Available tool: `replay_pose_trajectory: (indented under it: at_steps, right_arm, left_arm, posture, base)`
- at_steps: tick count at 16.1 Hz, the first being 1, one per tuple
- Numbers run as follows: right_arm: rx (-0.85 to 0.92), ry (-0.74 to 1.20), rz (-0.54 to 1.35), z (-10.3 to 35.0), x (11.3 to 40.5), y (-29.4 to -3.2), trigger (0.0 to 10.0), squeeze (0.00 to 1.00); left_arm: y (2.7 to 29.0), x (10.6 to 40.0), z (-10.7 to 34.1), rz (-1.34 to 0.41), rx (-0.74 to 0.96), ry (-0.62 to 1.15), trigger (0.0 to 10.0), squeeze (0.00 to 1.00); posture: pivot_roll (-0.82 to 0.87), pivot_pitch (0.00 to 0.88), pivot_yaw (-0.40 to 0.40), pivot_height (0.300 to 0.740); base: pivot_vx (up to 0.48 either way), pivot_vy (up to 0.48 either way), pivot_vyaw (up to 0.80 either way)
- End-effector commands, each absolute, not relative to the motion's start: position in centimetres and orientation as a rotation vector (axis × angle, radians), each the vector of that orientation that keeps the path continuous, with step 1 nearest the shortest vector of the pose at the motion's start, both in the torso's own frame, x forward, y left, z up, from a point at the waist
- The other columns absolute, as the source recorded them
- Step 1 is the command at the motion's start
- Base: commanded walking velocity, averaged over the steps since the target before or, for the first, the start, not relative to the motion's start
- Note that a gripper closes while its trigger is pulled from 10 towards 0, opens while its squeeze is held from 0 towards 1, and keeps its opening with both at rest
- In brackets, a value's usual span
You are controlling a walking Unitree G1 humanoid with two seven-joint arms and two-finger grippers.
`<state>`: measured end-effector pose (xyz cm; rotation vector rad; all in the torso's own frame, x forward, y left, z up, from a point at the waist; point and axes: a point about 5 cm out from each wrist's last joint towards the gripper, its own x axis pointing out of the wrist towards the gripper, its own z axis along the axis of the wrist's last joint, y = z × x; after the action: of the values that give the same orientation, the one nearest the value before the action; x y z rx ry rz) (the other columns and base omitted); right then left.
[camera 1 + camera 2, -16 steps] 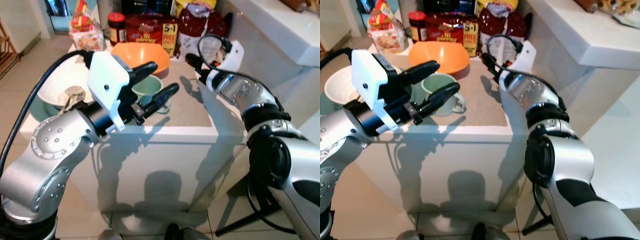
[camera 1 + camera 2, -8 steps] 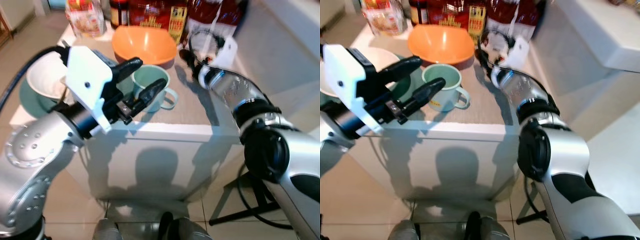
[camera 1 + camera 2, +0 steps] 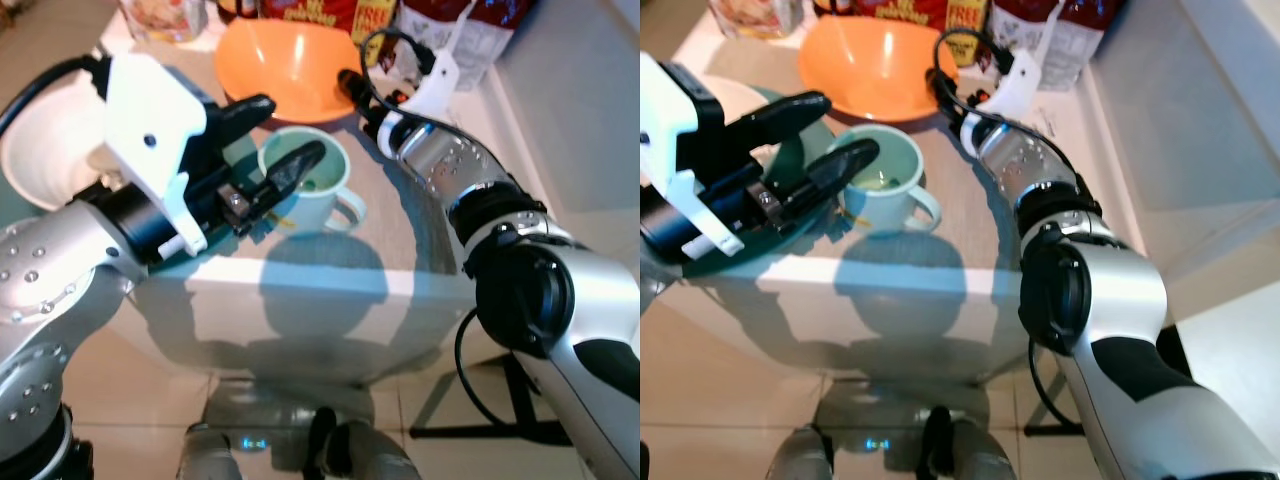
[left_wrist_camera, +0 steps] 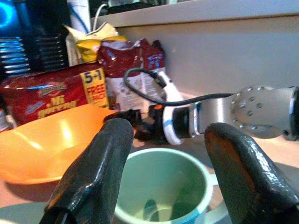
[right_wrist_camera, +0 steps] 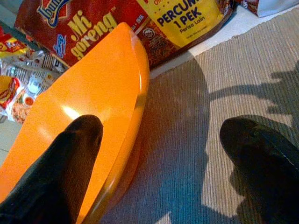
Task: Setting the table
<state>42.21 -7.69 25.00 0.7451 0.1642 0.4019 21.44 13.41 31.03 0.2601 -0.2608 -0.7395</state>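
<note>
The right gripper grabs the orange bowl by its thin rim (image 5: 130, 139) next, since the bowl spreads far wider than the open fingers.
A pale green mug (image 3: 318, 188) stands on a grey placemat (image 3: 395, 215) near the table's front edge. My left gripper (image 3: 283, 137) is open just at the mug. One finger (image 3: 292, 167) lies over its mouth and the other sits above its far-left rim. In the left wrist view the mug (image 4: 161, 186) sits low between both fingers (image 4: 93, 177). Behind the mug lies an orange bowl (image 3: 285, 65). My right gripper (image 3: 352, 92) is open at the bowl's right rim. In the right wrist view one finger (image 5: 60, 172) covers the orange bowl (image 5: 93, 126) and the other hangs over the mat.
A white bowl (image 3: 40, 160) on a teal plate sits at the table's left. Noodle packets (image 4: 51, 91) and snack bags (image 4: 128, 60) line the back edge. A white counter wall (image 3: 1180, 110) rises to the right. Tiled floor lies below the table's front edge.
The camera has tipped down and closer. My left gripper has closed in on the mug, with one finger now over its mouth. The right gripper stays by the orange bowl.
</note>
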Motion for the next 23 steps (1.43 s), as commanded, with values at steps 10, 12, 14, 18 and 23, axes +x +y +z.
replay_pose_trajectory:
  at_steps: [10, 12, 14, 18, 23]
  right_arm:
    - [0.826, 0.183, 0.443, 25.2, 42.1, -7.7, 0.0, 0.0]
    - [0.825, 0.179, 0.451, 25.4, 42.1, -7.6, 0.0, 0.0]
    - [0.834, 0.175, 0.455, 25.6, 42.2, -7.6, 0.0, 0.0]
    - [0.869, 0.16, 0.46, 26.1, 42.2, -7.8, 0.0, 0.0]
    - [0.912, 0.133, 0.468, 26.7, 42.3, -8.1, 0.0, 0.0]
  left_arm:
    - [12.8, 20.2, 31.1, -0.792, 0.273, -0.256, 10.0, 0.0]
    - [12.9, 20.2, 31.2, -0.791, 0.272, -0.257, 10.0, 0.0]
    - [13.0, 20.2, 31.2, -0.786, 0.275, -0.258, 10.0, 0.0]
    - [13.0, 20.3, 31.2, -0.787, 0.277, -0.248, 10.0, 0.0]
    - [12.9, 20.7, 31.4, -0.786, 0.279, -0.252, 10.0, 0.0]
  posture:
    - [0.33, 0.252, -0.193, 0.74]
    - [0.33, 0.252, -0.193, 0.74]
    - [0.33, 0.248, -0.199, 0.74]
    - [0.33, 0.247, -0.199, 0.74]
    - [0.33, 0.236, -0.199, 0.74]
  base:
    - [0.0, 0.0, 0.0]
    - [0.0, 0.0, 0.0]
    - [0.0, 0.0, 0.0]
    - [0.0, 0.0, 0.0]
    - [0.0, 0.0, 0.0]
